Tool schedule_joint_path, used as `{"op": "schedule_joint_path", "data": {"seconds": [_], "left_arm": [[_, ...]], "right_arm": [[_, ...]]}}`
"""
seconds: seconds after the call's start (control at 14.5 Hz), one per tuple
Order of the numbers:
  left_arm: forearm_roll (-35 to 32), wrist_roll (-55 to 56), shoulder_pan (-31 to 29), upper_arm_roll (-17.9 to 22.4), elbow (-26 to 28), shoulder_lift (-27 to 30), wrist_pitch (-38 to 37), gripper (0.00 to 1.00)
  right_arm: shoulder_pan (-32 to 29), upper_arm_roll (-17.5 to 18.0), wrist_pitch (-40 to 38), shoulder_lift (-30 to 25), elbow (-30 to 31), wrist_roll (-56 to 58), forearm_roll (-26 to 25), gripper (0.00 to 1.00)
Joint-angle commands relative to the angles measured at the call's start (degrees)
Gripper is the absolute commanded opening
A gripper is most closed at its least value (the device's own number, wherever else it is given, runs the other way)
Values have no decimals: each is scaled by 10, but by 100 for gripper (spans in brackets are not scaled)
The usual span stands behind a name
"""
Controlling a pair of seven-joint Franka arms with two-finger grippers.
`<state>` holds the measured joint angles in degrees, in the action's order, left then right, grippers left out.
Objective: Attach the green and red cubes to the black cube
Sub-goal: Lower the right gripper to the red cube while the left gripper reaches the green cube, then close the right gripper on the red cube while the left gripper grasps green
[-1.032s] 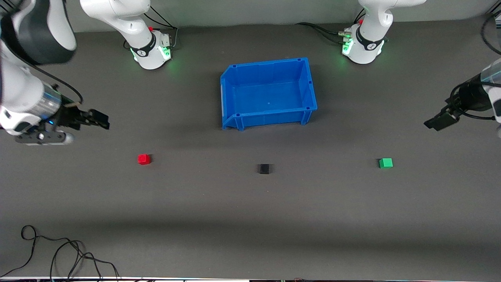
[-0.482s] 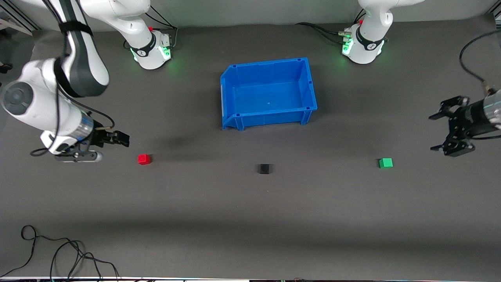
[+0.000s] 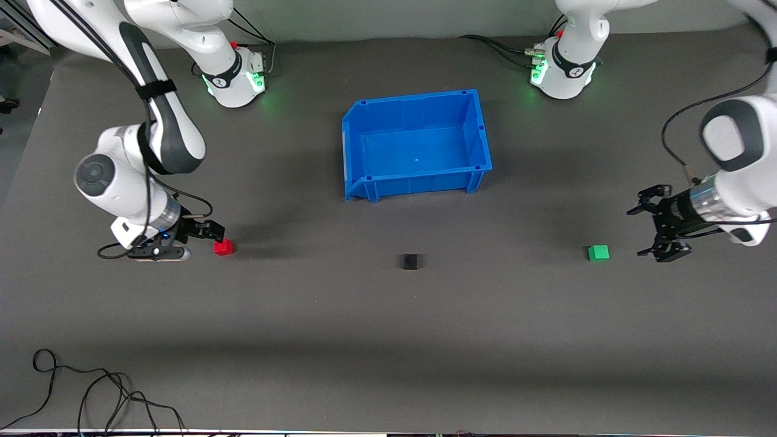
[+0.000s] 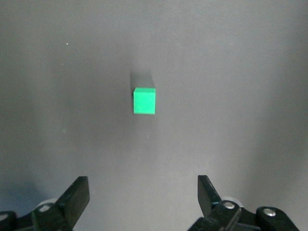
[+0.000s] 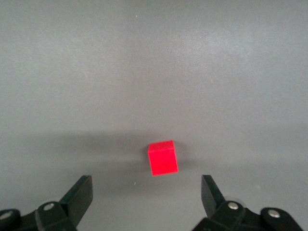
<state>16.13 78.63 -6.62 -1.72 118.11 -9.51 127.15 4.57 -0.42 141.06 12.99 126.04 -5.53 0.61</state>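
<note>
Next, the right gripper grabs the red cube [image 3: 223, 246] by its opposite sides. Then the cube attaches to the black cube [image 3: 410, 261].
The red cube [image 3: 223, 246] lies on the table toward the right arm's end, the black cube [image 3: 410, 261] in the middle, and the green cube [image 3: 598, 252] toward the left arm's end. All three stand apart. My right gripper [image 3: 208, 235] is open, low and just beside the red cube; in the right wrist view the red cube [image 5: 162, 158] lies just ahead of the open gripper [image 5: 144, 192]. My left gripper [image 3: 643, 231] is open beside the green cube, a short gap away; in the left wrist view the green cube [image 4: 144, 100] lies well ahead of the gripper [image 4: 143, 192].
A blue bin [image 3: 358, 145] stands farther from the front camera than the black cube, between the two arm bases. A loose black cable [image 3: 91, 388] lies near the table's front edge at the right arm's end.
Both arms have swung down and inward. The right gripper has come up to the red cube, and the left gripper has closed in on the green cube. The cubes have not moved.
</note>
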Motion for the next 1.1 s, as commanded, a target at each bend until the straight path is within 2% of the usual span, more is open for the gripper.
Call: {"op": "schedule_joint_path", "data": {"seconds": [0.0,0.34,0.76,1.03], "left_arm": [[8,2,-3,-4,13,-36,55,100],[15,-39,-4,-5,32,-98,143,100],[101,-142,-5,-5,60,-128,198,100],[106,-146,-6,-4,63,-148,222,100]], "right_arm": [[4,-7,56,40,2,6,-9,100],[2,-8,129,93,12,7,-9,100],[2,-12,174,117,25,7,-9,98],[2,-12,182,123,27,6,-9,89]]}}
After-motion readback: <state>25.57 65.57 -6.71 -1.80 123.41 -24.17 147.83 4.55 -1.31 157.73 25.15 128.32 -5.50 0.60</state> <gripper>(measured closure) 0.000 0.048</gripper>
